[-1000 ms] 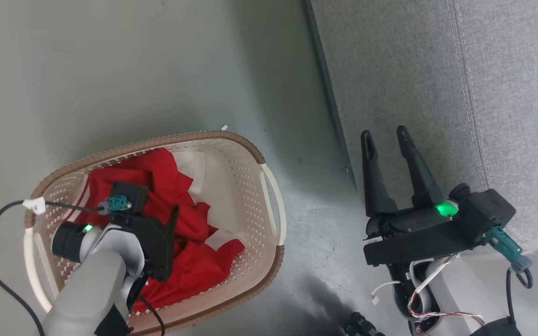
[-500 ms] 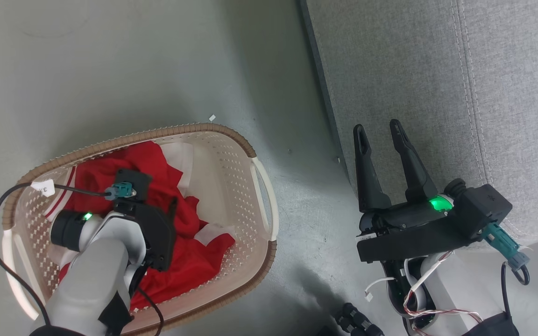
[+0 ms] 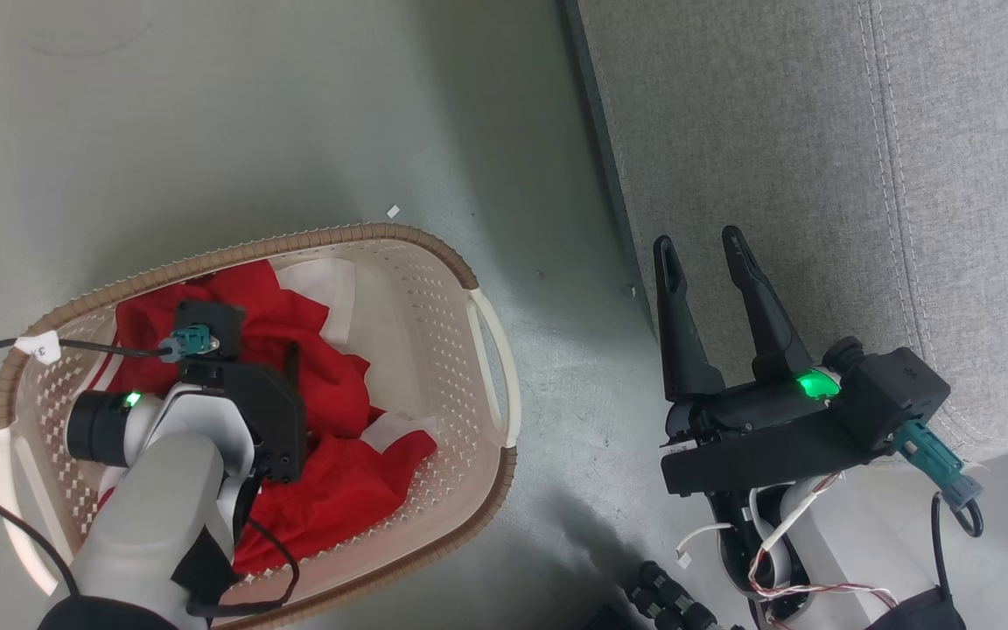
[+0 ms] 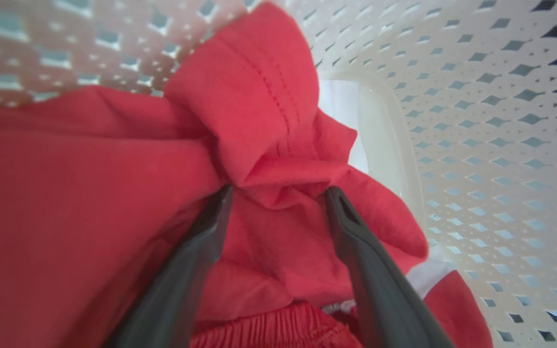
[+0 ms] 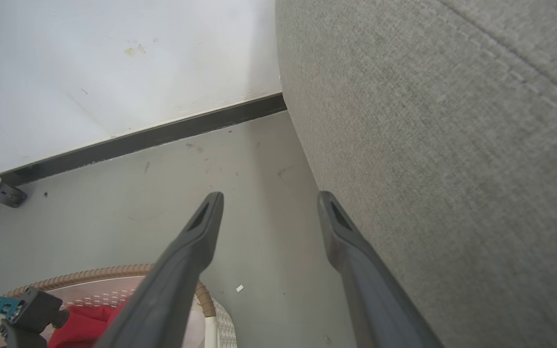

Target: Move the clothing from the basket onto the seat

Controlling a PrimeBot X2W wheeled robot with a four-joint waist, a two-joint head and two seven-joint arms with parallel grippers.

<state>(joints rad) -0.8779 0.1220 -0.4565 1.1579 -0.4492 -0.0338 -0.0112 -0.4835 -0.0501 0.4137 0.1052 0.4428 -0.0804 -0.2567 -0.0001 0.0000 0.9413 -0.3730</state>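
I will grab the red clothing (image 4: 90, 193) by its bulging fold (image 4: 282, 194) with my left gripper next, because the rest of it is slack and spread across the basket.
The cream basket (image 3: 493, 367) with a brown rim stands on the floor at the lower left and holds the red clothing (image 3: 333, 385) with white trim. My left gripper (image 4: 278, 191) reaches down into the basket. It is open, its fingertips (image 4: 225, 193) press into the red clothing (image 4: 90, 193), and a fold bulges between them. The perforated basket wall (image 4: 476, 96) is close on the right. My right gripper (image 3: 697, 241) is open and empty, beside the front edge of the grey seat (image 3: 819, 157). The right wrist view shows that gripper (image 5: 271, 195) above the floor, next to the seat (image 5: 452, 145).
Grey floor separates the basket from the seat. A small white scrap (image 3: 393, 211) lies beyond the basket. A cable with a white tag (image 3: 40, 348) loops over the basket's left rim. A dark baseboard (image 5: 138, 137) and a caster (image 5: 5, 193) lie ahead.
The head camera has shifted slightly. My left wrist has moved a little to the left over the clothing in the basket. Both grippers have stayed open, and the right arm has barely moved.
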